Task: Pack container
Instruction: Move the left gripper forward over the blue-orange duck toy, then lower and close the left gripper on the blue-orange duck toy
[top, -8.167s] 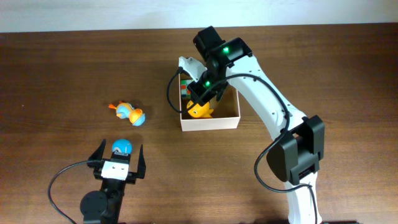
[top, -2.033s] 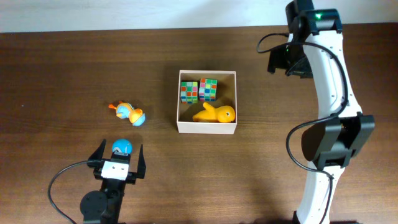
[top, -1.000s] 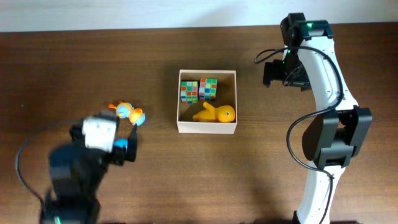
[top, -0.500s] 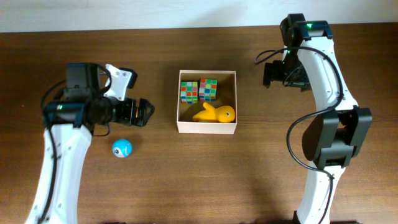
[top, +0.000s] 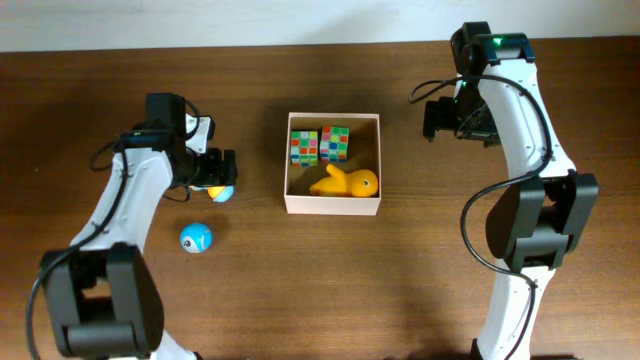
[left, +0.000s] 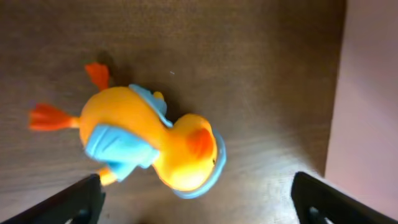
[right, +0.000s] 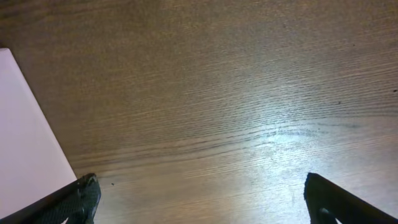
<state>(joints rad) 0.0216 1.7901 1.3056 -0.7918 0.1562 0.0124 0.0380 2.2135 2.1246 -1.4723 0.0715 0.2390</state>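
Observation:
My left gripper grabs the orange toy duck by its head next, and its body and feet stay free to enter the container (top: 333, 204).
The container (top: 333, 204), a square white box, sits mid-table and holds two multicoloured cubes (top: 304, 147) and a yellow duck (top: 346, 183). To its left, my left gripper (top: 212, 172) hovers open over an orange toy duck with blue wings (top: 219, 191). In the left wrist view that duck (left: 149, 143) lies on its side above the gap of the left gripper (left: 199, 202), touching neither of its fingers (left: 81, 199). A blue ball (top: 196, 238) lies nearer the front. My right gripper (top: 442, 118) hangs open and empty right of the box; in the right wrist view the right gripper (right: 202, 199) spans bare wood.
The box wall shows at the right edge of the left wrist view (left: 367, 93) and at the left edge of the right wrist view (right: 25, 124). The table (top: 330, 290) is dark brown wood.
My left arm has swung from the front left up over the orange and blue duck, leaving the blue ball uncovered. The right arm has swung from over the box out to its right.

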